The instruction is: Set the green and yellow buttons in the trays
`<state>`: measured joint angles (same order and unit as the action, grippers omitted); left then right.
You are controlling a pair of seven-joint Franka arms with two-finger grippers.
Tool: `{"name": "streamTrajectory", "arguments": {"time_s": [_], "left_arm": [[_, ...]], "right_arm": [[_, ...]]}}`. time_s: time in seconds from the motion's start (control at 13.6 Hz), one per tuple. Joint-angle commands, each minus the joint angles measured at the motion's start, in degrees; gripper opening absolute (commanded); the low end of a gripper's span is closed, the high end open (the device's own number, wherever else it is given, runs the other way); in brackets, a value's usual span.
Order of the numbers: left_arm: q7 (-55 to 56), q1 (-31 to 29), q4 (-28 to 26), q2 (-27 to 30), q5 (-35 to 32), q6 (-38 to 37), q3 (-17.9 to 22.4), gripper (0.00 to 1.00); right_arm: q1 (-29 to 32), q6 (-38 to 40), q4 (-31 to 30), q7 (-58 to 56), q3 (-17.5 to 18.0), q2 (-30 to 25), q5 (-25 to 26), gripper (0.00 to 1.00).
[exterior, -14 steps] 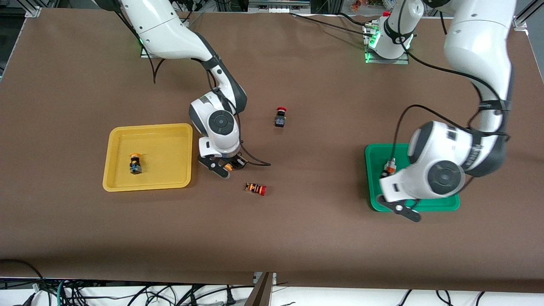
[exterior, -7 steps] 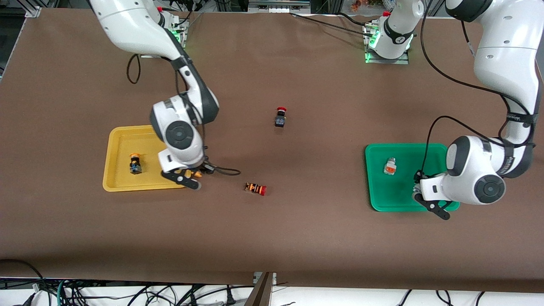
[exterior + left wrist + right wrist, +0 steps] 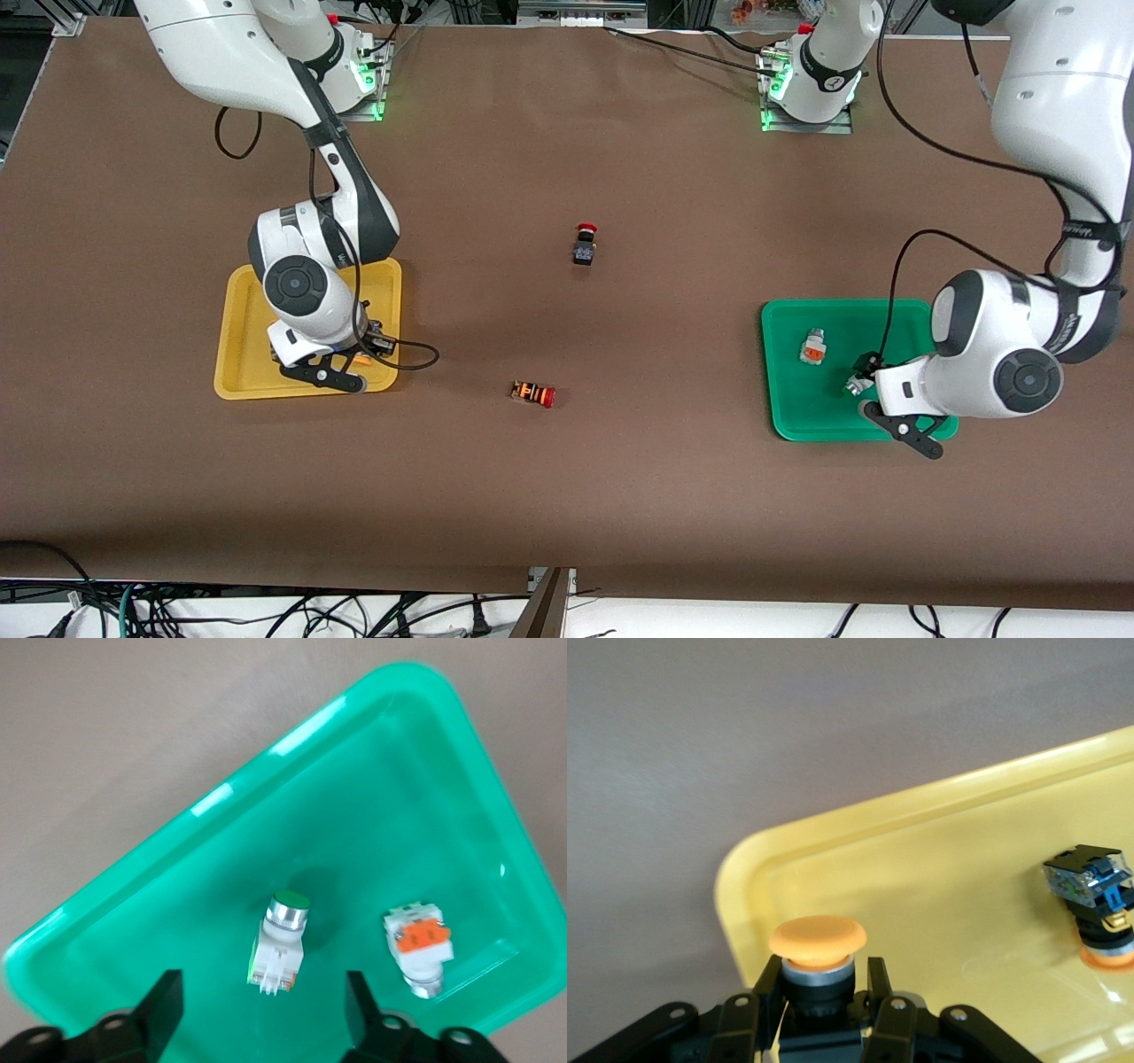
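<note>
My right gripper should move the switch about 6 cm toward the middle of the yellow tray and lower it about 3 cm before it lets go. The switch's yellow-orange cap [image 3: 819,941] is hanging at the tray's edge, short of the tray's bottom.
My right gripper [image 3: 367,348] is shut on a black switch with a yellow-orange cap [image 3: 818,948] and holds it over the corner of the yellow tray [image 3: 244,310]. A second yellow-capped black switch [image 3: 1096,904] lies in that tray [image 3: 921,859]; the arm hides it in the front view. My left gripper [image 3: 873,383] is open over the green tray [image 3: 797,399]. A white switch with a green cap [image 3: 282,939] lies in the tray [image 3: 372,771] below its spread fingers [image 3: 164,1010], also showing in the front view [image 3: 855,384]. A white switch with an orange patch [image 3: 812,346] lies beside it [image 3: 419,943].
A black-bodied switch with a red cap [image 3: 585,246] lies on the brown table between the trays. An orange-striped switch with a red cap [image 3: 533,392] lies nearer to the front camera. Cables trail from both wrists.
My right gripper has carried the yellow-capped switch from the table beside the yellow tray to over the tray. My left arm has shifted toward its own end of the green tray, uncovering the green-capped switch.
</note>
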<state>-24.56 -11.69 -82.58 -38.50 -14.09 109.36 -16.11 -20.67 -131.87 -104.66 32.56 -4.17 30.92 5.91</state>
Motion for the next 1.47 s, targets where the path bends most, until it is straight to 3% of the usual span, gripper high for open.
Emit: {"name": "streamTrajectory", "arguments": {"time_s": [0.0, 0.29, 0.37, 0.44, 0.59, 0.81, 1.03, 1.39], "left_arm": [[5.29, 0.18, -0.91, 7.28, 0.20, -4.93, -1.47, 1.00], [14.00, 0.18, 2.06, 14.75, 0.21, -14.15, -4.45, 1.00], [14.01, 0.18, 4.43, 15.64, 0.03, -17.31, -4.89, 1.00], [14.18, 0.79, 7.15, 16.26, 0.38, -21.52, -4.98, 1.00], [14.97, 3.06, 10.43, 19.05, 2.47, -26.30, -2.63, 1.00], [28.04, 11.33, 1.06, 31.08, 14.15, -23.69, 12.99, 1.00], [28.86, 12.21, -13.70, 42.07, 13.92, -14.55, 14.26, 1.00], [28.34, 14.68, -14.80, 42.98, 9.35, -14.70, 14.26, 1.00]], "right_arm": [[1.86, -4.00, -7.56, -3.10, 0.66, -4.38, 0.16, 0.00], [4.41, -12.08, -15.12, -5.66, 0.66, -6.49, 0.16, 0.00], [4.59, -12.44, -15.31, -6.01, 0.66, -6.49, 0.16, 0.06], [4.85, -12.44, -15.31, -6.01, 0.66, -6.49, 0.07, 0.31], [5.73, -12.36, -15.04, -6.10, 0.66, -7.19, 0.07, 0.96], [5.73, -10.87, -13.38, -6.01, 0.66, -8.33, 0.07, 0.99], [5.82, 1.13, -4.89, -6.19, 0.66, -8.60, -0.63, 0.99], [5.99, 18.99, 11.91, -9.35, 0.66, -8.51, -2.83, 0.99]]}}
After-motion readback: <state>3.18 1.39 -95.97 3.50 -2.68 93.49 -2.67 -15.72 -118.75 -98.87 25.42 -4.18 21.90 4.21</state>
